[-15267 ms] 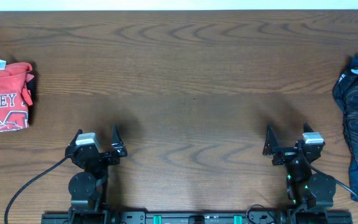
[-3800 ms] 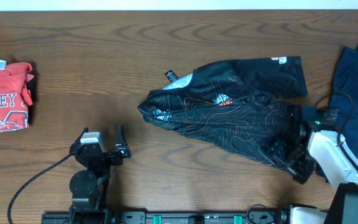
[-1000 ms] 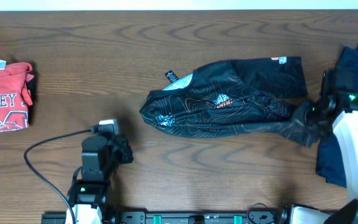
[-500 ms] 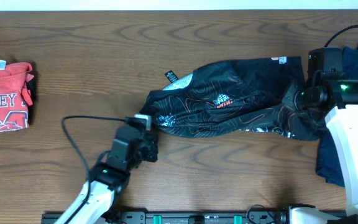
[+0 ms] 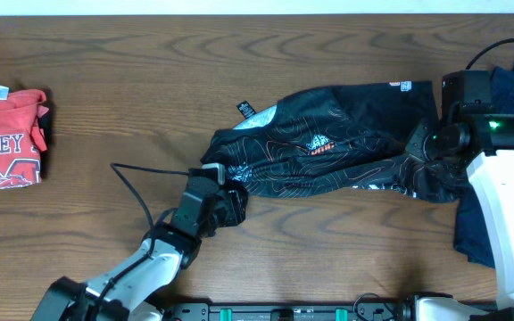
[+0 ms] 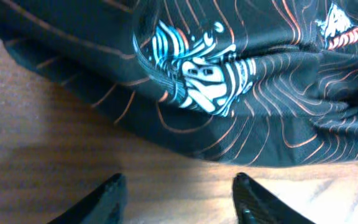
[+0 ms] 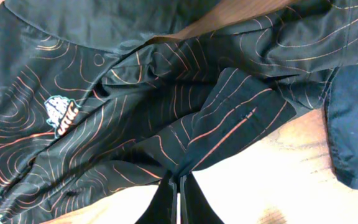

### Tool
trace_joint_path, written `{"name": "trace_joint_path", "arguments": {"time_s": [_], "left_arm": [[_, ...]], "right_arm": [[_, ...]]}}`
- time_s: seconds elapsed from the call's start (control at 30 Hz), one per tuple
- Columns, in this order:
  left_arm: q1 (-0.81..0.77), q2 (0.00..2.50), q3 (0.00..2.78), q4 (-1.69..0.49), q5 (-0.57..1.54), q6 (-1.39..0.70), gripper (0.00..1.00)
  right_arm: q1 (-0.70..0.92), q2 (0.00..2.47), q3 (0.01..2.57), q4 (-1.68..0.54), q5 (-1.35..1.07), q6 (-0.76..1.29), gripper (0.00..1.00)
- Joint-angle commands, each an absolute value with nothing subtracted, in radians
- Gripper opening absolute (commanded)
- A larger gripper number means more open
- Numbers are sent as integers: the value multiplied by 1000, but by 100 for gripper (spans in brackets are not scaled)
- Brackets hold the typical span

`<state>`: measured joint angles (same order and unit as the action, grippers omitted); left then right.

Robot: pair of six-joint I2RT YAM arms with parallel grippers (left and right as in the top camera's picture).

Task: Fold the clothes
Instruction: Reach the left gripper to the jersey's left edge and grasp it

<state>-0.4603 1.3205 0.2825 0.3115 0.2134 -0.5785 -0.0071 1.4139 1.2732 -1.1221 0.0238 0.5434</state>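
Observation:
My right gripper is at the opposite end of the jersey. My left gripper should next grab the black jersey's near edge point(image 5: 243, 185) point(image 6: 186, 142) at the other end, to spread the jersey for folding.
The clothes in play are a black jersey point(image 5: 328, 152) with thin orange contour lines, lying crumpled across the middle of the table. My left gripper point(image 5: 233, 198) is at its lower left end. In the left wrist view this gripper point(image 6: 178, 186) is open over bare wood, and the jersey point(image 6: 229, 62) lies just ahead of the fingertips, apart from them. My right gripper point(image 5: 420, 145) is at the jersey's right end. In the right wrist view it point(image 7: 178, 186) is shut on an edge of the jersey point(image 7: 135, 93).
A folded red shirt point(image 5: 7, 138) lies at the table's left edge. A dark blue garment point(image 5: 507, 89) lies at the right edge, next to the jersey, and shows in the right wrist view point(image 7: 353, 124). The left arm's cable point(image 5: 136, 192) trails over the front.
My left arm has reached from the table's front up to the jersey's lower left end and its gripper has partly closed. My right gripper has carried the jersey's right end towards the back.

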Motion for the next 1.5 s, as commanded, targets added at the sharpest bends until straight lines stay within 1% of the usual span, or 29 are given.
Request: {"name": "trace_joint_path", "arguments": {"time_s": [0.0, 0.1, 0.13, 0.2, 0.37, 0.53, 0.6, 0.67, 0.7, 0.73, 0.77, 0.8, 1.0, 1.17, 1.37, 1.47], "left_arm": [[-463, 1350, 292, 329, 218, -627, 56], [-463, 1360, 292, 373, 178, -641, 57], [-463, 1363, 292, 387, 163, -652, 56], [-463, 1370, 293, 420, 160, -653, 47], [-463, 1402, 294, 438, 110, -687, 46], [-463, 1451, 294, 475, 110, -705, 46], [-463, 1465, 294, 490, 108, -710, 42], [-463, 1477, 294, 514, 107, -709, 41], [-462, 1478, 294, 524, 105, -709, 34], [-461, 1477, 294, 534, 102, -709, 19], [-461, 1477, 294, 545, 96, -710, 10], [-461, 1477, 295, 553, 95, -710, 6], [-461, 1473, 321, 571, 39, -703, 6], [-462, 1420, 392, 556, 46, -632, 6], [-461, 1248, 520, 367, 51, -512, 6], [-461, 1151, 606, 207, 27, -426, 6]], "right_arm": [[1, 1419, 1293, -1121, 42, 533, 1], [1, 1419, 1293, -1122, 42, 533, 1], [1, 1419, 1293, -1123, 42, 533, 1], [1, 1419, 1293, -1126, 42, 529, 1], [1, 1419, 1293, -1137, 42, 526, 1], [1, 1419, 1293, -1144, 42, 522, 1], [1, 1419, 1293, -1147, 42, 521, 1], [1, 1419, 1293, -1149, 42, 518, 1], [1, 1419, 1293, -1151, 42, 518, 1], [1, 1419, 1293, -1153, 42, 518, 1], [1, 1419, 1293, -1156, 42, 518, 1], [1, 1419, 1293, -1158, 42, 518, 1], [1, 1419, 1293, -1171, 53, 514, 1], [1, 1418, 1295, -1171, 72, 507, 1], [1, 1417, 1299, -1169, 114, 507, 1], [1, 1417, 1314, -1168, 157, 506, 1]]}}
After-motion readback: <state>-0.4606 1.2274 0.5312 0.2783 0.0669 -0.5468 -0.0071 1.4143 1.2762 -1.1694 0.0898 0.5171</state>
